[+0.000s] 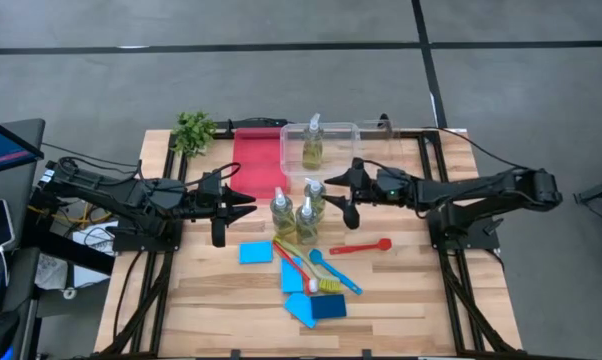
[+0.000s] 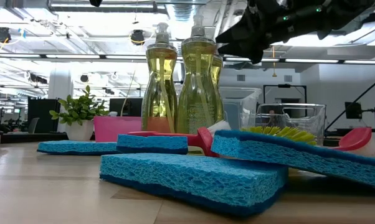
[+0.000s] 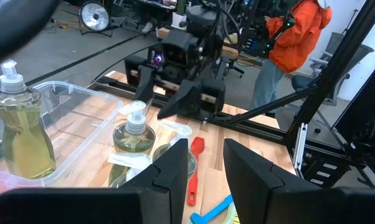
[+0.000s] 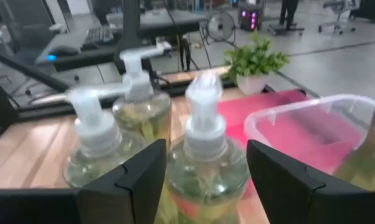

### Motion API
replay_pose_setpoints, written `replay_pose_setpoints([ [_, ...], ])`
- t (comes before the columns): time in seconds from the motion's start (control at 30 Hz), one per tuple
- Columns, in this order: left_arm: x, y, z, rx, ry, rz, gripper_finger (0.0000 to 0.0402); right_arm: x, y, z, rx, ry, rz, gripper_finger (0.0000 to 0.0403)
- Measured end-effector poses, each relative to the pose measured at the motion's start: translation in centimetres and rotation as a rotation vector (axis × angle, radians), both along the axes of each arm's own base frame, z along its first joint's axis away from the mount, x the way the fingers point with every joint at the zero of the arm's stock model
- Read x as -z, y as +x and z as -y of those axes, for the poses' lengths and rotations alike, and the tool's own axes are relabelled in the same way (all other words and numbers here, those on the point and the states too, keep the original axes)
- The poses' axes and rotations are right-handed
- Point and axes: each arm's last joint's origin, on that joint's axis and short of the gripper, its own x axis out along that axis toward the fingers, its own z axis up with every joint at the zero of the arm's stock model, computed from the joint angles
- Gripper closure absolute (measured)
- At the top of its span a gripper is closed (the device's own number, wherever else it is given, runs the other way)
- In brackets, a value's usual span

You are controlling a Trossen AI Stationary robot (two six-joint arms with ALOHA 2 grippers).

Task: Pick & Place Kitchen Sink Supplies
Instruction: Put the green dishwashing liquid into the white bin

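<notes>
The right gripper will next grab the next bottle's neck under the pump, then stand the bottle in the clear bin (image 1: 343, 140).
Three clear bottles of yellow-green liquid (image 1: 299, 210) stand upright in a cluster mid-table, and another bottle (image 1: 312, 148) stands inside a clear bin (image 1: 343, 140). My right gripper (image 1: 333, 198) is open and level just right of the cluster. In the right wrist view its fingers (image 4: 137, 180) stand on either side of the nearest bottle's pump (image 4: 205, 118) without touching it. My left gripper (image 1: 249, 204) hovers open and level on the cluster's left, with nothing between its fingers. Blue sponges (image 1: 255, 252) and red, blue and yellow brushes (image 1: 326, 272) lie flat toward the near edge.
A red tray (image 1: 256, 158) lies far of the cluster, beside the clear bin. A small green plant (image 1: 193, 130) stands at the far left corner. A red brush (image 1: 363, 246) lies right of the sponges. Bare wood shows at the near left and right.
</notes>
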Motion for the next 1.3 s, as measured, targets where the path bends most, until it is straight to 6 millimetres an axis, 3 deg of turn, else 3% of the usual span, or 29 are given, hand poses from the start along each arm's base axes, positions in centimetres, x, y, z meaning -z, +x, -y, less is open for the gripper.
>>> replay_pose_setpoints([
  [0.37, 0.0, 0.0, 0.0, 0.000, -0.001, 0.004, 0.0298, -0.4, 0.1, 0.0, -0.001, -0.004, 0.039, 0.0187],
  [0.83, -0.1, 0.0, 0.0, 0.000, -0.003, 0.010, 0.0298, 1.0, 2.4, 0.2, -0.002, -0.007, 0.083, 0.0187],
  [1.3, -0.1, 0.0, 0.0, 0.000, -0.002, 0.010, 0.0298, 0.7, 2.8, 0.8, 0.020, -0.007, 0.085, 0.0187],
])
